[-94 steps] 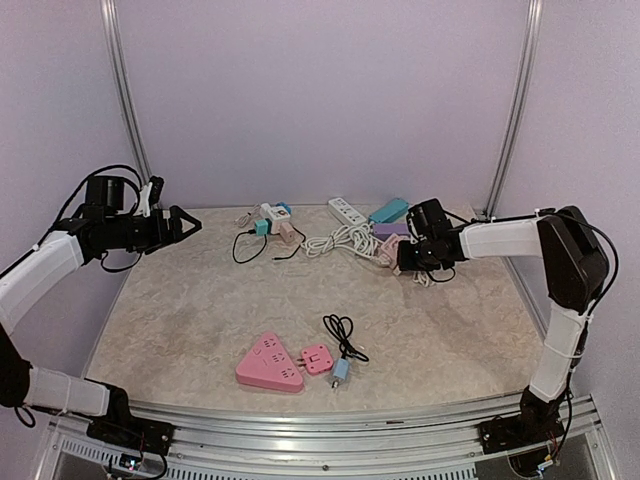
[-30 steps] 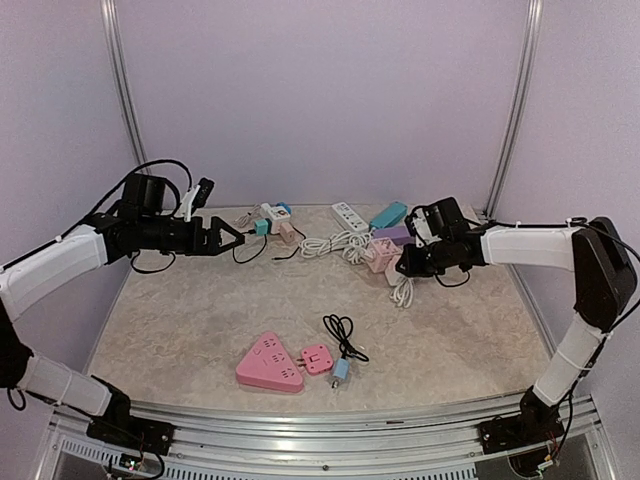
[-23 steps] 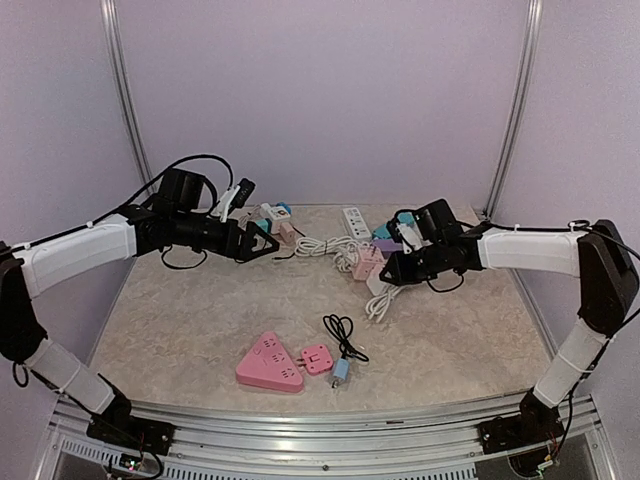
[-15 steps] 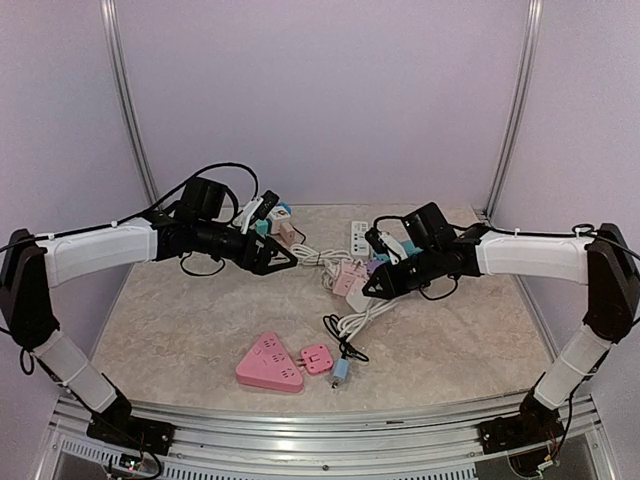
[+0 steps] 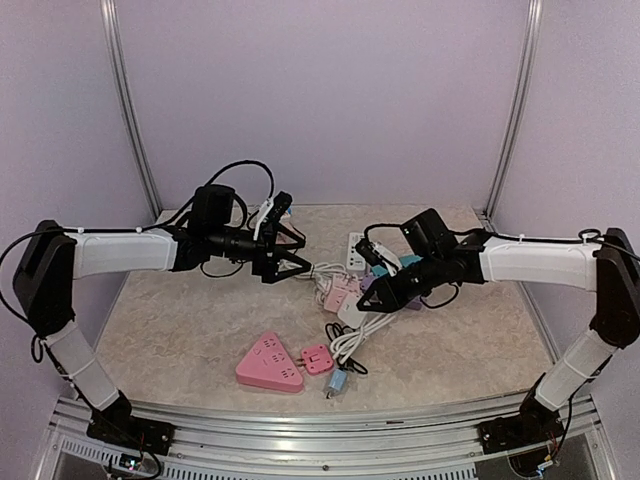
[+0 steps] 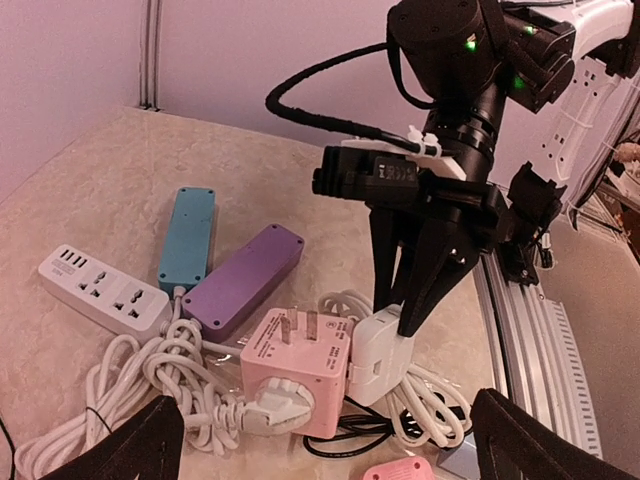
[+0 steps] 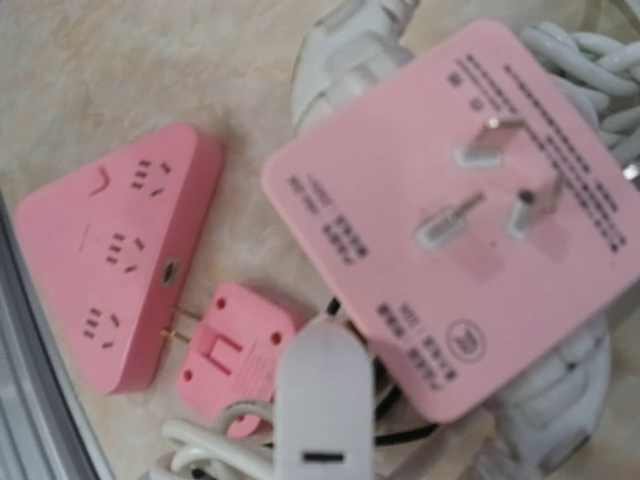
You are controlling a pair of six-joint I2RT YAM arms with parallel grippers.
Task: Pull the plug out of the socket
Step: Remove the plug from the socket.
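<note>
Next, my left gripper grabs the pink cube socket (image 6: 295, 364) across its sides at its near end, so the white plug block (image 6: 378, 355) stays free to pull off.
A pink cube socket (image 5: 338, 290) is held above the middle of the table with its prongs up; it also shows in the left wrist view (image 6: 300, 370) and the right wrist view (image 7: 470, 220). A white plug block (image 6: 378, 355) sits in the cube's right side. My right gripper (image 6: 400, 315) is shut on the top of this plug, and it appears in the top view (image 5: 372, 292). The plug fills the lower middle of the right wrist view (image 7: 325, 400). A second white plug on a coiled white cable (image 6: 275, 405) sits in the cube's near face. My left gripper (image 5: 295, 258) is open, just left of the cube, apart from it.
A purple power strip (image 6: 240, 280), a teal one (image 6: 188, 235) and a white one (image 6: 100, 290) lie behind the cube. A pink triangular socket (image 5: 268, 363), a small pink plug (image 5: 317, 357) and a blue plug on a black cable (image 5: 336, 383) lie near the front edge.
My right gripper has dragged the pink cube and its white cable left and toward the front. My left arm has swung right, toward the cube, with its jaws open.
</note>
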